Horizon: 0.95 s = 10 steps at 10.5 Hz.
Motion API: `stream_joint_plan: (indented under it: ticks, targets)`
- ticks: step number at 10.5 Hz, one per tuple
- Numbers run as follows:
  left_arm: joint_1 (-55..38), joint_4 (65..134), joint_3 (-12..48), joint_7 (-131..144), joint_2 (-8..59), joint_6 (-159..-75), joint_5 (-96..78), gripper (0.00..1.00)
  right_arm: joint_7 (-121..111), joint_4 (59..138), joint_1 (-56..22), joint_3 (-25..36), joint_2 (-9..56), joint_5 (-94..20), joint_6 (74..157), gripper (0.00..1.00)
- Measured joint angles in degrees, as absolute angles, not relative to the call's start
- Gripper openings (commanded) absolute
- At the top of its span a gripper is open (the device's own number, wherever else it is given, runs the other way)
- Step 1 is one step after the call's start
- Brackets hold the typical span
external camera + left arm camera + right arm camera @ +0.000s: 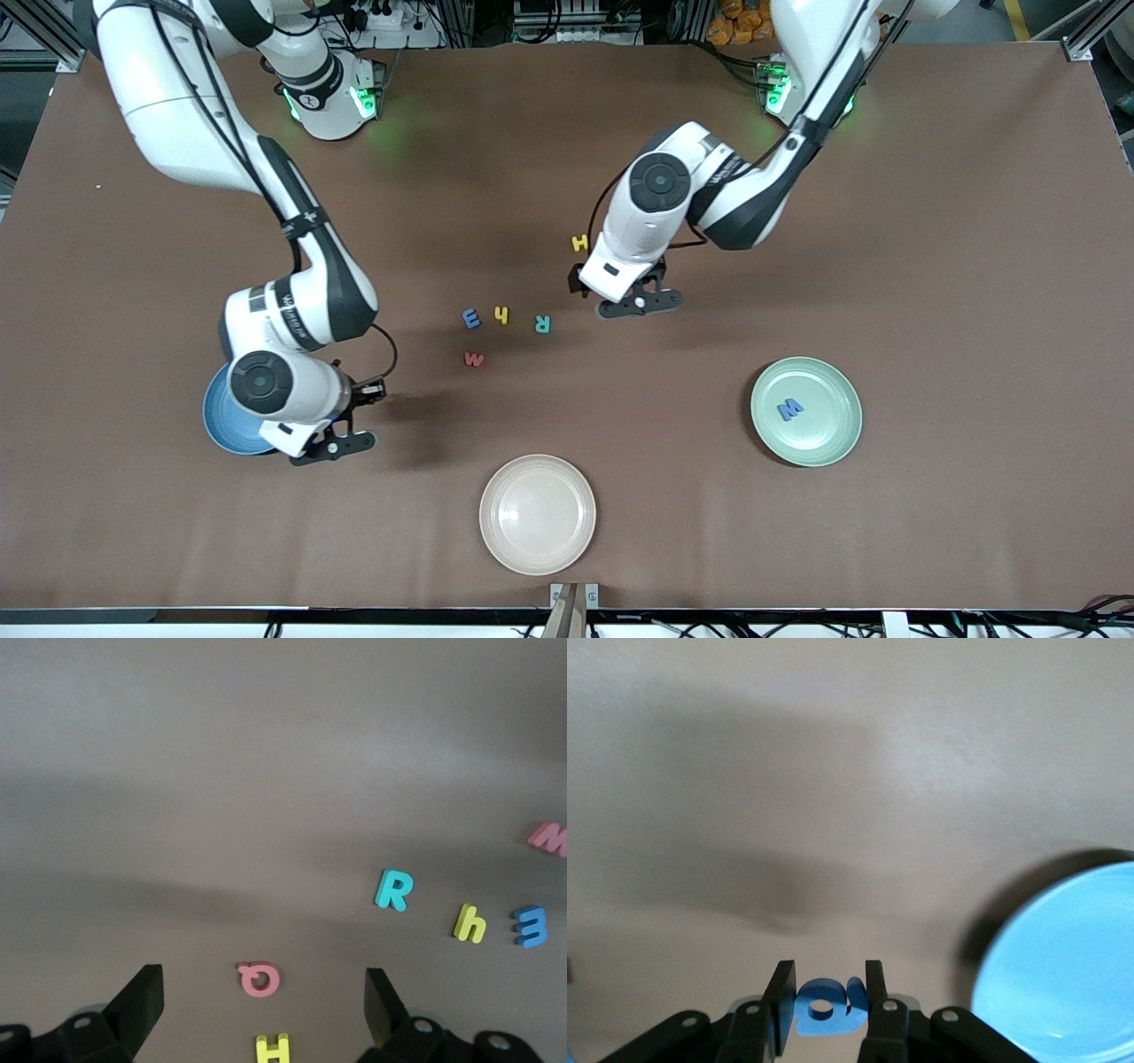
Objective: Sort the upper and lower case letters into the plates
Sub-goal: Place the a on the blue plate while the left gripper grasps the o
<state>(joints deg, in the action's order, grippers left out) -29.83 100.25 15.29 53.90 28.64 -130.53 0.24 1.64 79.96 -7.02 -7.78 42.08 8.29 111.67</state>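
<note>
The pink letter should go onto the mint green plate, so the left gripper needs to grab the letter by its round loop [261,980] next.
My right gripper [335,446] is shut on a small blue letter [827,1008] and holds it over the bare table beside the sky blue plate [215,416], which also shows in the right wrist view [1067,979]. My left gripper [640,303] is open above a pink letter [260,979], which lies between its fingers [142,1001], with a yellow H [580,242] close by. A blue E [471,318], a yellow h [501,315], a teal R [542,323] and a red letter [474,359] lie mid-table. The mint green plate [828,443] holds a blue M [789,408].
A cream-beige plate [537,514] sits near the table's front edge, nearer to the front camera than the letters. My right arm's forearm hangs over part of the sky blue plate.
</note>
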Motion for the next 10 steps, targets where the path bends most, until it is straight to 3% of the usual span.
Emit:
stream_joint_plan:
  ticks: [5,10]
  targets:
    - [-32.42,100.50,17.01,54.21,33.97,-130.99,1.03,0.98,-13.13,81.25,1.52,-7.74,40.75,7.61,108.85,0.00]
    - [-33.03,102.52,17.40,58.38,36.45,-130.98,1.27,0.79,-16.50,82.37,3.49,-7.73,40.77,7.54,109.07,0.00]
